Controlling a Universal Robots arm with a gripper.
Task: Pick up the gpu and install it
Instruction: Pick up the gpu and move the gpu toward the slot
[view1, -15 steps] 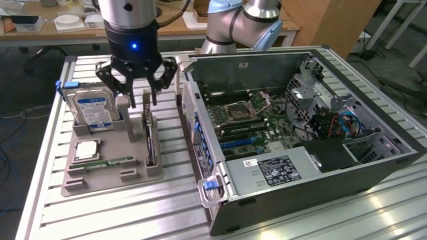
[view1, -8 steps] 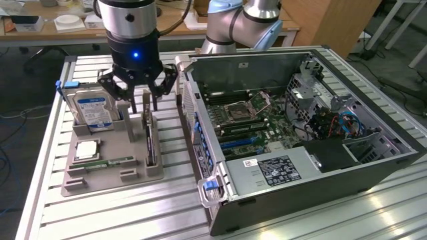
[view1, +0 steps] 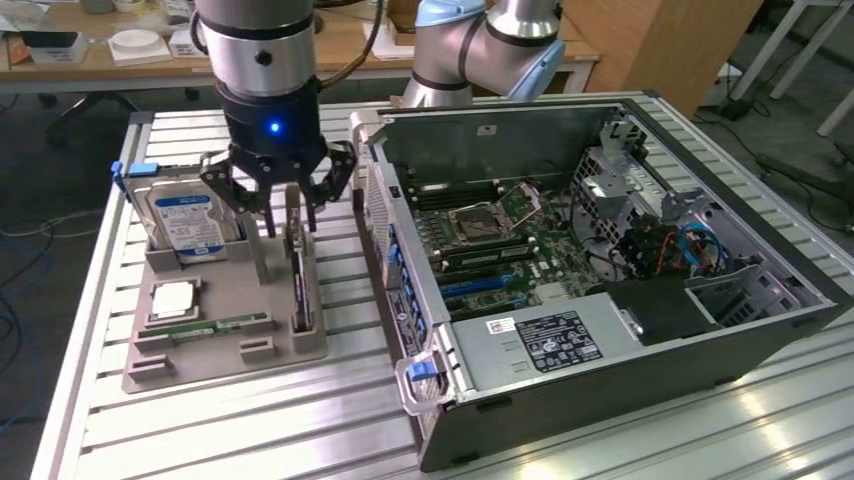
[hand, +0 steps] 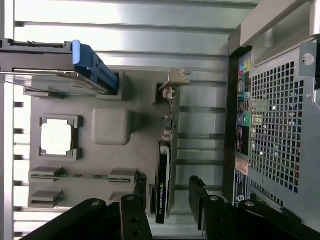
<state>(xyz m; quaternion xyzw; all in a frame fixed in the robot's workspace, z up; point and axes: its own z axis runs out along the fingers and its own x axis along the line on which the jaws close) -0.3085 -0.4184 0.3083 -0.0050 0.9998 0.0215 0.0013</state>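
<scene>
The GPU needs to be picked up next with my gripper by its top edge, which is free on both sides, since the tray's slot encloses the GPU's lower edge.
The gpu is a thin dark card standing on its edge in a slot at the right side of the grey holder tray. In the wrist view the gpu shows edge-on, with its pale metal bracket at the far end. My gripper hangs just over the card, open. One finger is on each side of the card's top edge, with a gap to the card on both sides. Nothing is held in the gripper.
The tray also holds an upright silver hard drive, a processor chip and a green memory stick. The open computer case lies close on the exterior view's right of the tray, motherboard exposed. Another arm stands behind it.
</scene>
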